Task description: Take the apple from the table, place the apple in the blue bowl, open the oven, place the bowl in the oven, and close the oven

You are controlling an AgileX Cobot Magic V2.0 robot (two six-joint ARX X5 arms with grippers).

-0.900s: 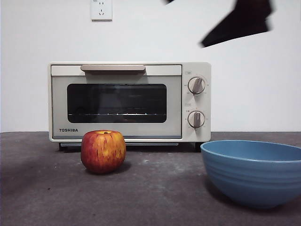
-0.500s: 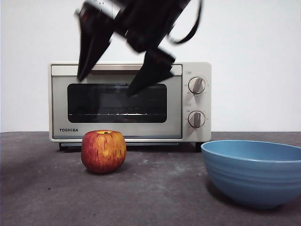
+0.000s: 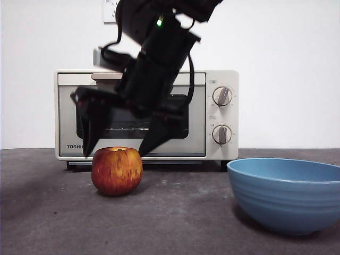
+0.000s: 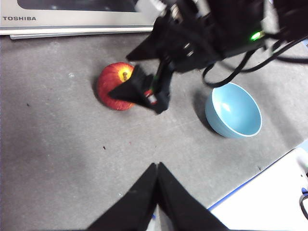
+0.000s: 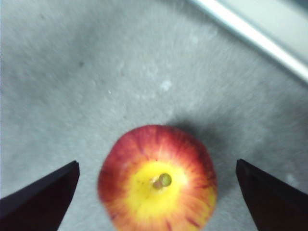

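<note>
I will grab the red apple [image 3: 117, 170] by its round sides with my right gripper next. Then the apple should go in the blue bowl [image 3: 287, 194].
The red apple [image 3: 117, 170] with yellow streaks rests on the dark grey table [image 3: 175, 212] in front of the cream oven [image 3: 146, 114], whose door is closed. My right gripper [image 3: 116, 153] hangs open just above the apple, one jaw on each side, not touching it. From the right wrist the apple [image 5: 158, 179] lies centred between the spread jaws of that gripper [image 5: 156, 183]. The blue bowl [image 3: 287, 194] stands empty at the right. My left gripper [image 4: 157, 166] is shut, held back from the apple [image 4: 115, 86] and the bowl [image 4: 234, 110].
A wall socket [image 3: 110, 10] sits high on the white wall behind the oven. A white sheet [image 4: 269, 202] lies past the table's edge in the left wrist view. Bare table separates apple and bowl.
The right arm has swung in from the upper right and come down over the apple, jaws spread. Apple, bowl and oven have stayed put.
</note>
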